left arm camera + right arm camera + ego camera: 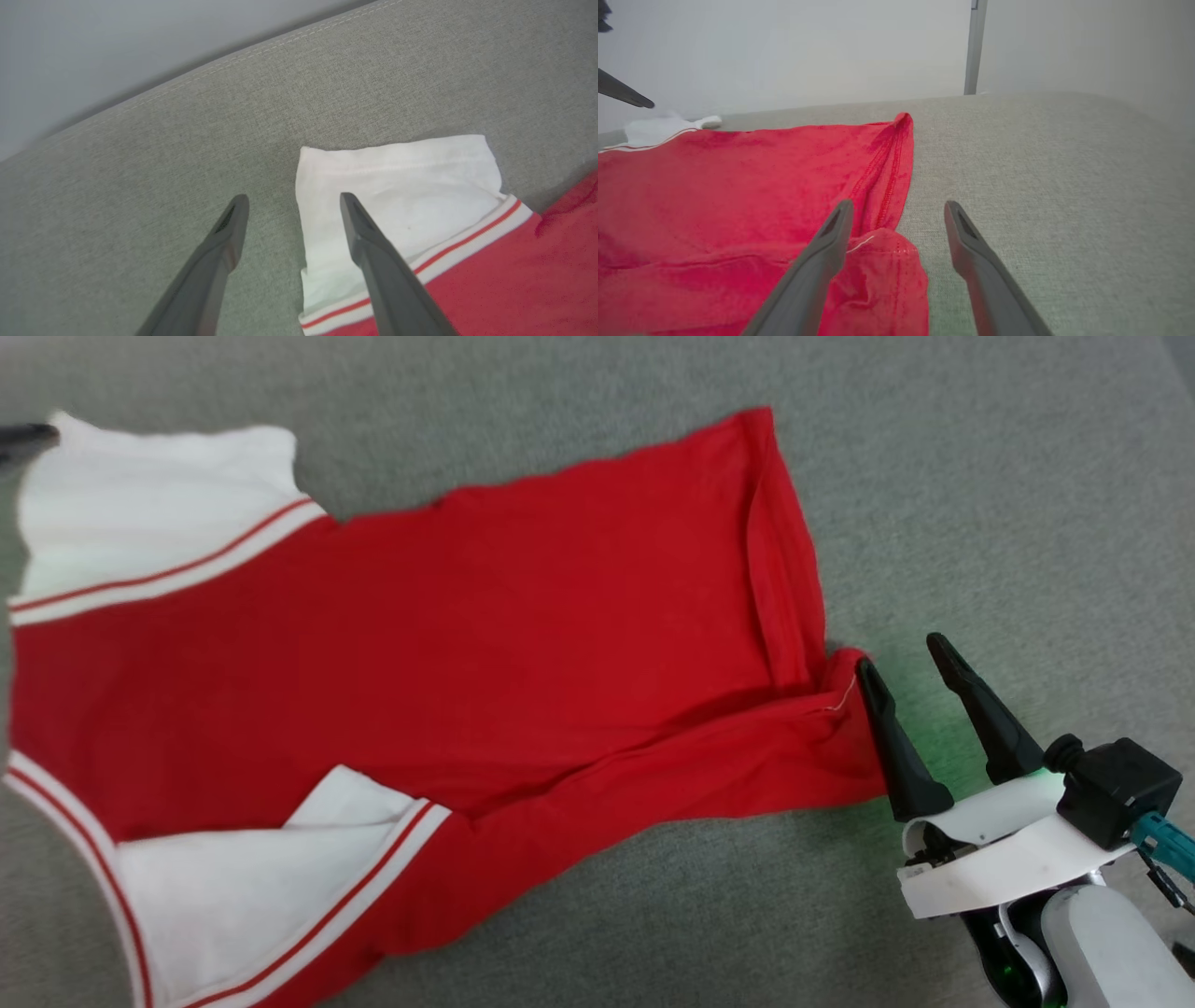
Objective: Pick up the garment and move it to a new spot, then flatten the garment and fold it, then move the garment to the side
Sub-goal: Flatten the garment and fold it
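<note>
The far white sleeve lies flat and empty cushion borders that edge of it, so my left gripper will next pinch the sleeve by its outer hem corner (61, 430) (304, 157).
The garment (448, 635) lies spread on the grey cushion, a red shirt with white sleeves and red-striped trim, its plain side up. My right gripper (901, 653) stands open at the lower right, next to the hem's near corner (882, 252), which lies between its fingers in the right wrist view. My left gripper (292, 200) is open over the far white sleeve (397, 196), one finger above the sleeve's edge and the other above bare cushion. A dark fingertip (28, 434) of it shows at the head view's left edge.
The grey fabric cushion (980, 476) carries the shirt, with bare fabric to the right and in front. Its stitched back edge (233, 60) runs behind the left gripper. A pale wall (784, 46) stands beyond.
</note>
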`<state>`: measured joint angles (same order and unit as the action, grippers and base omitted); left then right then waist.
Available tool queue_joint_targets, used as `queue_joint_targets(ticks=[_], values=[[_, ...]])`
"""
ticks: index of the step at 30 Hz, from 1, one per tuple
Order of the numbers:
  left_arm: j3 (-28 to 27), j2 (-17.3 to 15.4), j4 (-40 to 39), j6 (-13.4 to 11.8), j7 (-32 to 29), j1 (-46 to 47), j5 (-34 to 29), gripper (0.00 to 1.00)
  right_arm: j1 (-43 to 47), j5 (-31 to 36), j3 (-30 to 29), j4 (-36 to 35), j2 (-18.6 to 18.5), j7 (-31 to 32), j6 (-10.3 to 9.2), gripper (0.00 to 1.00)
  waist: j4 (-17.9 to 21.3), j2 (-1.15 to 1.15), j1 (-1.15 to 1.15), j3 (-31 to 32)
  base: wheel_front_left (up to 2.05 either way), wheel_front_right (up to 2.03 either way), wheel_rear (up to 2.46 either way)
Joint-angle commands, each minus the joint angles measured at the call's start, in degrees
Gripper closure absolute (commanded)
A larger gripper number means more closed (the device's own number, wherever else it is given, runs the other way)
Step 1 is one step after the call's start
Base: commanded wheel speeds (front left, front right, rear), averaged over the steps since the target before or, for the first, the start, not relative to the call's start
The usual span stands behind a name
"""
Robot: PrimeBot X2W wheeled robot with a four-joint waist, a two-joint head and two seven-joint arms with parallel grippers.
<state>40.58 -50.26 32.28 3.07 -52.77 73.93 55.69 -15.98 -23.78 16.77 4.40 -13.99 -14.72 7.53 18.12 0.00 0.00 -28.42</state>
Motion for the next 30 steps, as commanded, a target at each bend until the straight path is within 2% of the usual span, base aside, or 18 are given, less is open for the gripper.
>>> queue_joint_targets(ticks=[1, 6, 13, 15, 18, 19, 20, 21, 22, 23, 26, 30], values=[[0.6, 0.3, 0.5, 0.5, -0.6, 1.2, -0.9, 0.0, -0.7, -0.2, -0.1, 0.0, 0.1, -0.3, -0.09, 0.0, 1.2, 0.0, 0.0, -4.3, 0.0, 0.0, 0.0], [2.2, 1.1, 4.1, 1.6, -3.6, 3.1, -1.4, 0.0, -1.3, -1.4, -0.1, 0.1, 0.3, -0.4, -0.09, 0.0, 1.6, 0.0, 0.0, -5.6, 0.0, 0.0, 0.0], [4.0, 3.4, 8.3, 0.8, -8.2, 2.8, -1.0, 0.0, -1.3, -2.3, -0.9, 0.5, 0.3, -0.4, -0.09, 0.0, 1.4, 0.0, 0.0, -6.1, 0.0, 0.0, 0.0], [4.4, 4.4, 9.3, -0.2, -10.8, 2.9, -0.2, 0.0, -1.5, -2.2, -1.1, 0.7, 0.4, -0.5, -0.09, 0.0, 1.2, 0.0, 0.0, -6.1, 0.0, 0.0, 0.0], [5.4, 6.0, 10.0, -1.7, -14.8, 2.8, 0.4, 0.24, -1.8, -1.9, -1.2, 1.2, 0.5, -0.4, -0.09, 0.0, 1.0, 0.0, 0.0, -6.0, 0.0, 0.0, 0.0], [6.1, 6.4, 9.7, -1.7, -16.1, 2.9, 0.0, 0.47, -1.9, -2.1, -1.2, 1.2, 0.6, -0.4, -0.09, 0.0, 1.0, 0.0, 0.0, -6.0, 0.0, 0.0, 0.0], [6.4, 6.6, 9.4, -1.7, -16.5, 3.2, -0.3, 0.54, -2.0, -2.2, -1.1, 1.3, 0.7, -0.4, -0.09, 0.0, 1.0, 0.0, 0.0, -6.0, 0.0, 0.0, 0.0], [6.0, 7.1, 9.7, -2.8, -17.1, 3.2, 0.5, 0.69, -2.1, -2.2, -1.1, 1.4, 0.7, -0.4, -0.09, 0.0, 1.1, 0.0, 0.0, -6.0, 0.0, 0.0, 0.0], [6.4, 7.5, 9.5, -2.9, -18.0, 3.2, 0.3, 0.93, -2.2, -2.2, -1.1, 1.4, 0.8, -0.4, -0.09, 0.0, 1.1, 0.0, 0.0, -6.0, 0.0, 0.0, 0.0], [6.6, 7.6, 9.3, -3.4, -18.2, 3.4, 0.1, 1.0, -2.3, -2.3, -1.0, 1.5, 0.9, -0.4, -0.09, 0.0, 1.2, 0.0, 0.0, -6.1, 0.0, 0.0, 0.0], [6.6, 8.2, 8.8, -4.4, -17.6, 4.1, -0.3, 1.0, -2.7, -2.4, -0.5, 1.8, 1.3, -0.1, -0.09, 0.0, 1.5, 0.0, 0.0, -6.3, 0.0, 0.0, 0.0], [6.5, 8.6, 7.9, -3.9, -15.9, 5.7, -1.0, 1.0, -3.1, -2.9, 0.0, 2.2, 1.2, 0.5, -0.09, 0.0, 1.5, 0.0, 0.0, -6.0, 0.0, 0.0, 0.0]])
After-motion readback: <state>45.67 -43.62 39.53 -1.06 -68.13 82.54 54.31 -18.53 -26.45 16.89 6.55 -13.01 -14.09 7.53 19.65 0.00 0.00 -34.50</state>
